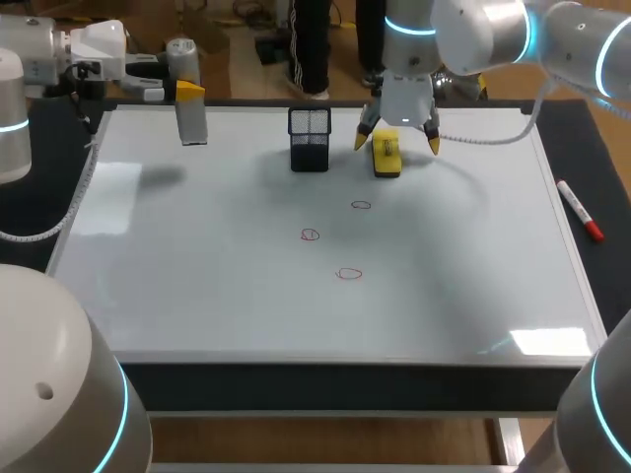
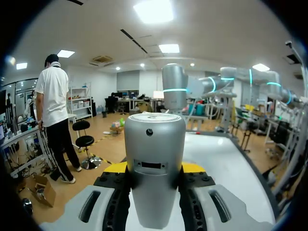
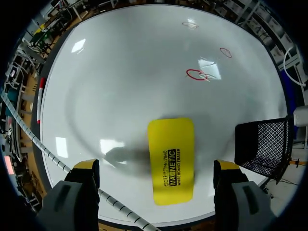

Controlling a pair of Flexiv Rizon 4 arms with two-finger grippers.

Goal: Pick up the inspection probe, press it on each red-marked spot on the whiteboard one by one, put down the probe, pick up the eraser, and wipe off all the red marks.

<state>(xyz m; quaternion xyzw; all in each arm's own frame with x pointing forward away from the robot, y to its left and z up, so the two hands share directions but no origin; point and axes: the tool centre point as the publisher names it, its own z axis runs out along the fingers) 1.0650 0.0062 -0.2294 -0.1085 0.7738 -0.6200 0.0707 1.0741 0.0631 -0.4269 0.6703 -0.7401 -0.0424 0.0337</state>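
My right gripper grabs the yellow eraser (image 1: 386,156) by its long sides next, to wipe the red marks off the whiteboard.
The silver inspection probe (image 1: 193,123) (image 2: 154,163) hangs upright over the far left corner of the whiteboard (image 1: 197,286), with my left gripper (image 1: 187,92) (image 2: 154,167) shut on its sides. The yellow eraser (image 1: 386,156) (image 3: 172,159) lies flat on the board near its far edge. My right gripper (image 1: 397,141) (image 3: 155,166) hovers just above it, open wide, one fingertip on each side and not touching. Three small red marks sit mid-board: one (image 1: 361,205) (image 3: 195,74) nearest the eraser, another (image 1: 311,235) (image 3: 225,52), and a third (image 1: 349,274) (image 3: 190,24) closest to the front.
A black mesh cup (image 1: 310,138) (image 3: 264,144) stands on the board just left of the eraser. A red marker (image 1: 580,212) lies on the dark table off the board's right edge. A coiled cable (image 3: 57,163) trails beside my right gripper.
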